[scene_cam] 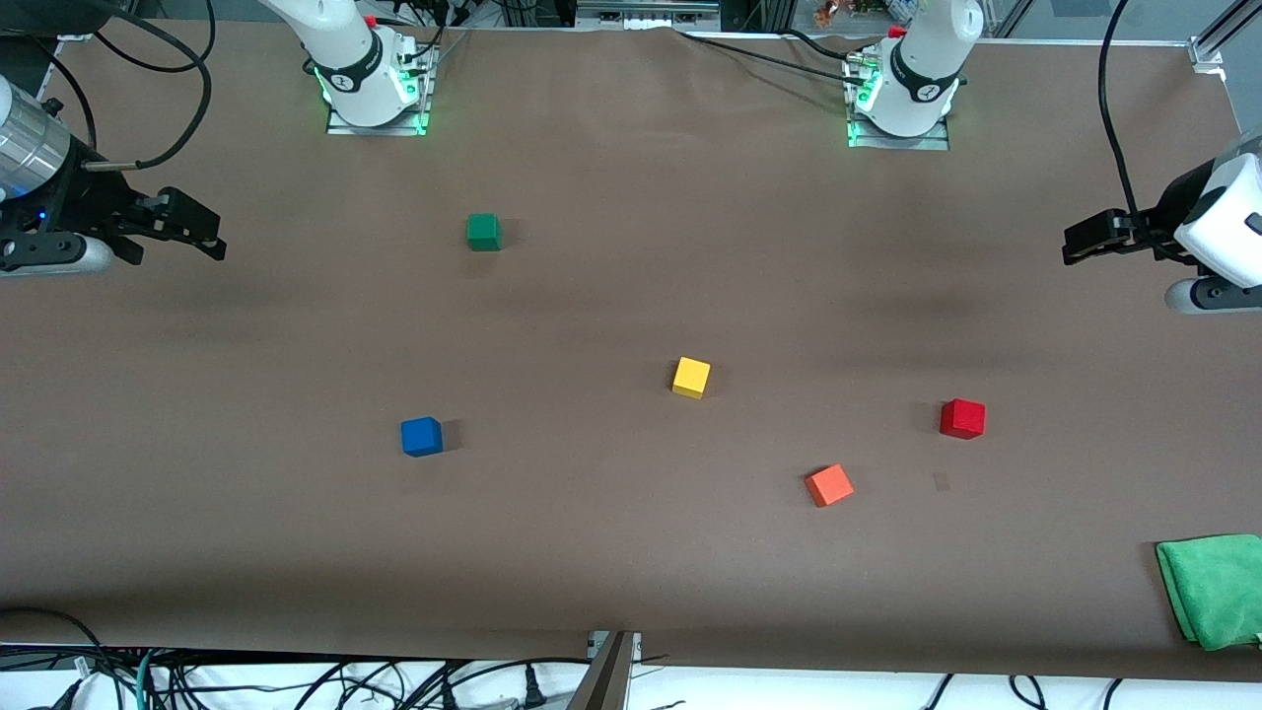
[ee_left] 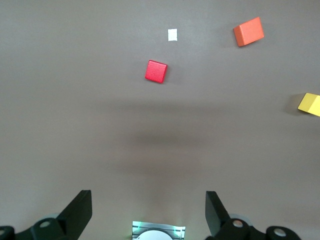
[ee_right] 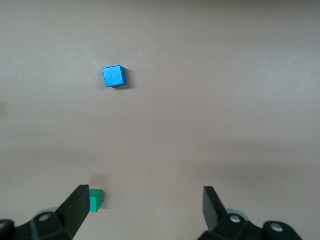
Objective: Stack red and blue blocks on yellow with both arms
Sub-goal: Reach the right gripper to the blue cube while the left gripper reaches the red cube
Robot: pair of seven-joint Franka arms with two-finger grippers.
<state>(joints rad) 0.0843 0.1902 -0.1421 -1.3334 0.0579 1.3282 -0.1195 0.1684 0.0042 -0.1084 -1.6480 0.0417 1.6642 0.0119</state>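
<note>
Next, my left gripper grabs the red cube by its opposite sides, to stack the red cube (scene_cam: 962, 418) on the yellow cube (scene_cam: 691, 377).
The yellow cube (scene_cam: 691, 377) sits near the middle of the table and also shows in the left wrist view (ee_left: 310, 104). The blue cube (scene_cam: 421, 436) lies toward the right arm's end, a little nearer the front camera; it shows in the right wrist view (ee_right: 115, 76). The red cube (scene_cam: 962, 418) lies toward the left arm's end (ee_left: 156, 71). All three stand apart. My right gripper (scene_cam: 209, 237) (ee_right: 145, 207) hangs open and empty over the right arm's end of the table. My left gripper (scene_cam: 1073, 247) (ee_left: 149, 210) hangs open and empty over the left arm's end.
An orange-red cube (scene_cam: 829, 485) (ee_left: 248, 31) lies between yellow and red, nearer the front camera. A green cube (scene_cam: 483, 232) (ee_right: 96, 200) sits nearer the robot bases. A green cloth (scene_cam: 1213, 589) lies at the front corner of the left arm's end.
</note>
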